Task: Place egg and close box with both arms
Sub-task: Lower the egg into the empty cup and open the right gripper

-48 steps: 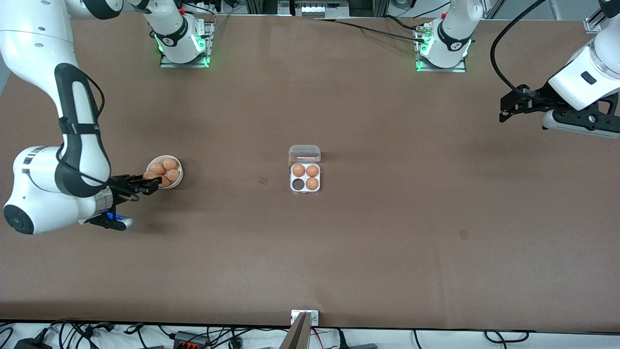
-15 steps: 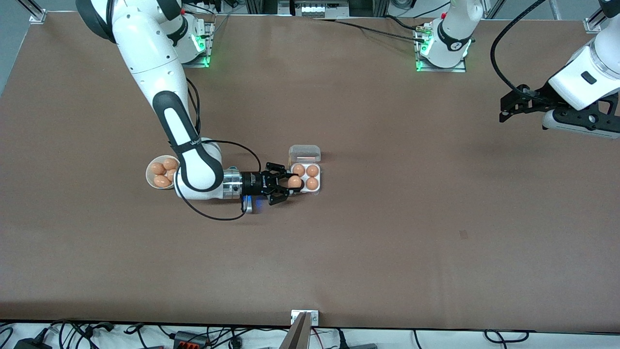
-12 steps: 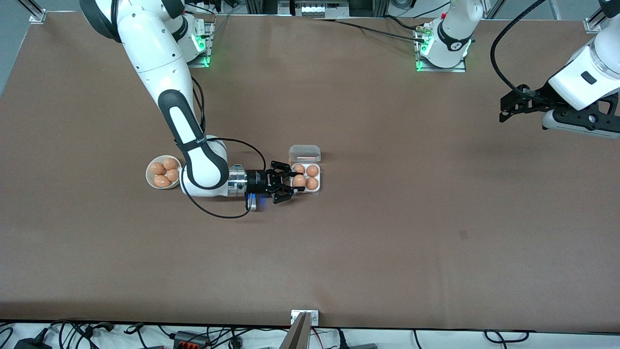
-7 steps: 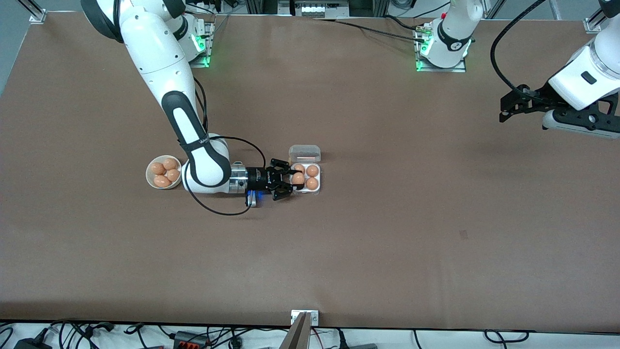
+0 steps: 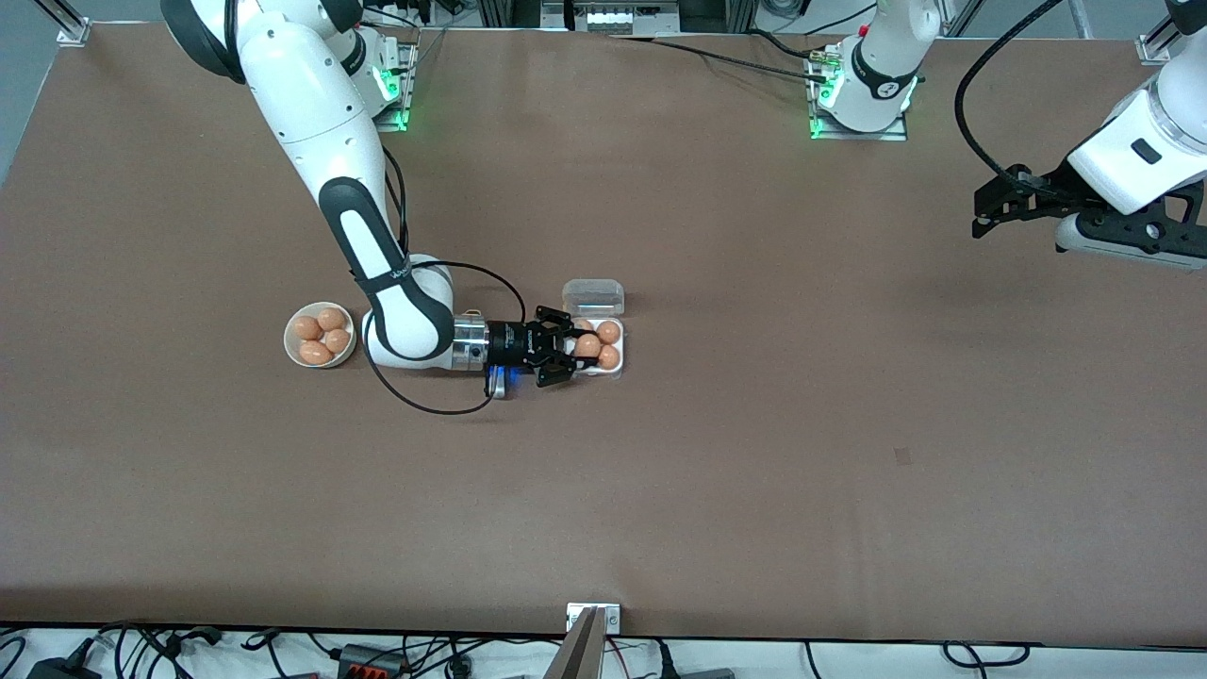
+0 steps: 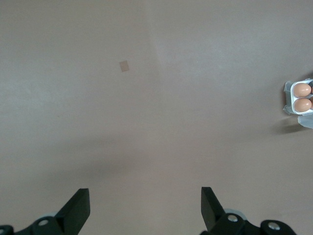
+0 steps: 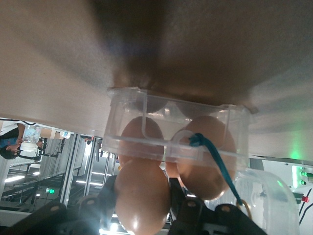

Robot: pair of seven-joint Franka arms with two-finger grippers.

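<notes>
The held egg (image 5: 586,346) is over the box's open cell (image 5: 580,357), inside the cell's edge, so it is now time for my right gripper to open.
The box (image 5: 613,370) lies at the table's middle, its clear lid (image 5: 592,296) hinged open. Its eggs (image 5: 609,332) show beside my right gripper (image 5: 577,350). That gripper is shut on the egg (image 5: 586,346) and holds it just over the box's cell toward the right arm's end. In the right wrist view the egg (image 7: 142,196) sits between the fingers (image 7: 105,198), close to the box (image 7: 146,100). My left gripper (image 5: 983,219) waits open and empty in the air at the left arm's end; the left wrist view shows it (image 6: 144,208) over bare table, with the box (image 6: 288,98) at the frame's edge.
A round white bowl (image 5: 289,343) with several more eggs stands on the table toward the right arm's end, beside the right arm's elbow. A black cable loops from the right wrist onto the table (image 5: 424,405). Brown table (image 5: 754,471) spreads all around.
My right gripper carried the egg from the bowl to the box, and in the last second moved it farther over the box. The left arm has not moved.
</notes>
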